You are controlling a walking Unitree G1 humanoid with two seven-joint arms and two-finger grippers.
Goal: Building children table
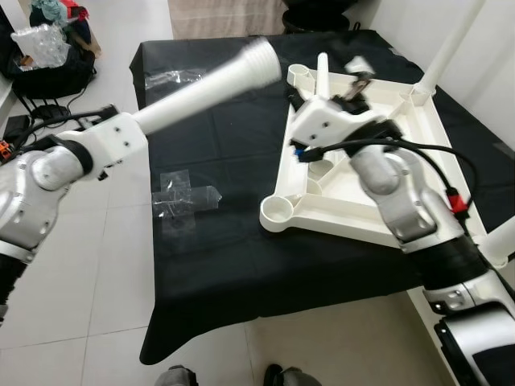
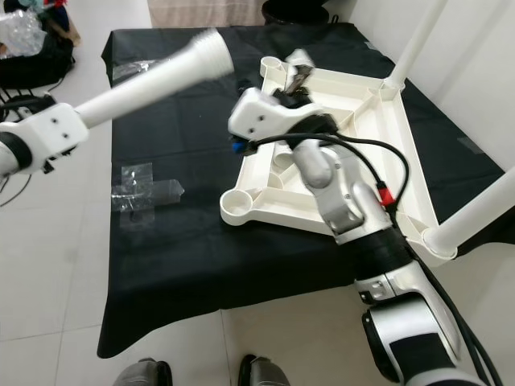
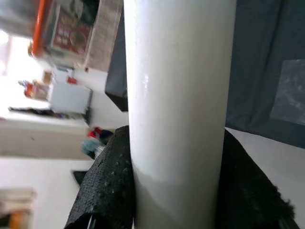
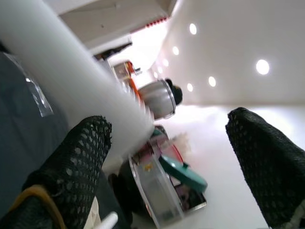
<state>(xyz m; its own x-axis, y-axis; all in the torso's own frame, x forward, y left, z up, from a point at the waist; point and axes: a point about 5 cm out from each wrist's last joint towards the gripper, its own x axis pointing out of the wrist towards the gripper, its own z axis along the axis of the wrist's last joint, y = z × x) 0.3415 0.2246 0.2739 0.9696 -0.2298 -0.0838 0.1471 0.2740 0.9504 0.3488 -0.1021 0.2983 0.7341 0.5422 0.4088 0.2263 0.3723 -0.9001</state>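
Note:
My right gripper is to act next and needs to grab the white leg [image 1: 205,87] by the body behind its ribs, because its thick ribbed end [image 1: 261,63] sticks out far past my left gripper.
A white table leg [image 1: 205,87] with a ribbed end slants up over the black-clothed table [image 1: 241,265]; my left gripper [image 1: 138,122] is shut on its lower end, and the black fingers [image 3: 102,191] press both of its sides. The white tabletop [image 1: 418,145] lies upside down on the cloth. One leg [image 1: 451,40] stands in its far right corner and another [image 1: 503,237] at the near right. The near left socket [image 1: 278,211] and the far left socket [image 1: 299,74] hold nothing. My right gripper [image 1: 358,80] hovers open over the tabletop's far left part.
Clear tape is stuck to the cloth left of the tabletop, and more is stuck near the far left corner. Dark bags and clutter [image 1: 48,48] sit on the tiled floor at the back left. My feet [image 1: 177,376] stand at the table's near edge.

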